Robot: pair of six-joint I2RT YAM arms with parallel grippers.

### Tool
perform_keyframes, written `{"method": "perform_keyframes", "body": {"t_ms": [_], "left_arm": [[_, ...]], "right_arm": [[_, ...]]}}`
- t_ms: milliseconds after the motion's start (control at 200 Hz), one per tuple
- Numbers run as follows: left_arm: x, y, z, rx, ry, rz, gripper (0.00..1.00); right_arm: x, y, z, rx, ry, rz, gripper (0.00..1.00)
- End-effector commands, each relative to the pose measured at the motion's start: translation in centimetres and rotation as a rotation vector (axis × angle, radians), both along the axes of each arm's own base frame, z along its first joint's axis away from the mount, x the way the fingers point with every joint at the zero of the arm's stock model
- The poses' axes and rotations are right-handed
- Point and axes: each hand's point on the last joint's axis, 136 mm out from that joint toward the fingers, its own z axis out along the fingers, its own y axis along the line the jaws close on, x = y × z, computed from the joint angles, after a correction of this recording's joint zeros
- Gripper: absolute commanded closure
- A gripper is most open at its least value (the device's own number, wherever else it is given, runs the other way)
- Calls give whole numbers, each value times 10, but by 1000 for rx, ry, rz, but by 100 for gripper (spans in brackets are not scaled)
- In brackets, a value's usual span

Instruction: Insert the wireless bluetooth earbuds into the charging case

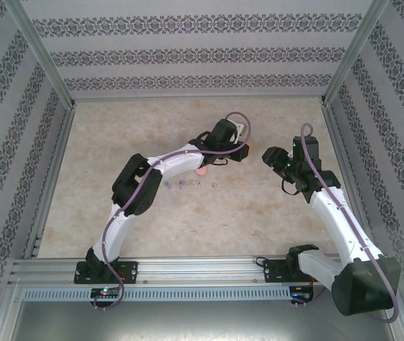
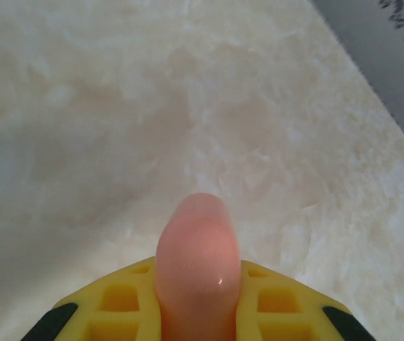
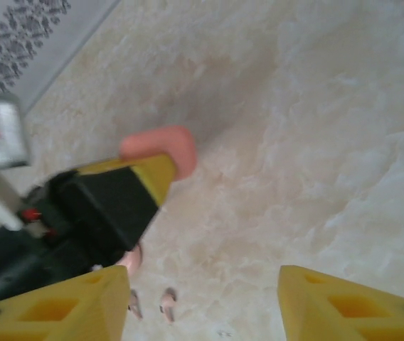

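Observation:
My left gripper should lower the pink charging case about 6 cm first, then let go, because the case hangs above the table and would fall onto empty marble if I let go now.
My left gripper (image 1: 242, 150) is shut on a pink charging case (image 2: 196, 249), which sticks out rounded end first between the yellow fingers (image 2: 120, 298). It holds the case above the table. The same case (image 3: 163, 145) shows in the right wrist view at the tip of the left gripper. Just to the right, my right gripper (image 1: 268, 155) stands open with nothing between its fingers (image 3: 81, 305). Several tiny earbuds (image 1: 182, 185) lie in a row on the marble table below the left arm. Two pale ones (image 3: 168, 304) show past the right gripper's left finger.
Another pink rounded object (image 1: 202, 172) lies on the table under the left forearm, just above the earbud row. Patterned walls and metal posts (image 1: 344, 64) close in the table on three sides. An aluminium rail (image 1: 188, 266) runs along the near edge.

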Motion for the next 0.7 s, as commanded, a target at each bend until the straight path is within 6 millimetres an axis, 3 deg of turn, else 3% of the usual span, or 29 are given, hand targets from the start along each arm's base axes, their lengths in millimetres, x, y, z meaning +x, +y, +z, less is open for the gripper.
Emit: {"method": "perform_keyframes", "body": {"t_ms": [0, 265, 515, 694], "left_arm": [[1, -1, -17, -32, 183, 81, 100], [11, -3, -52, -55, 324, 156, 95], [9, 11, -72, 18, 387, 201, 67], [8, 21, -69, 70, 380, 212, 55]], "right_arm": [[1, -5, 3, 0, -18, 2, 34], [2, -8, 1, 17, -13, 4, 28], [6, -7, 1, 13, -12, 8, 21], [10, -6, 7, 15, -26, 15, 16]]}}
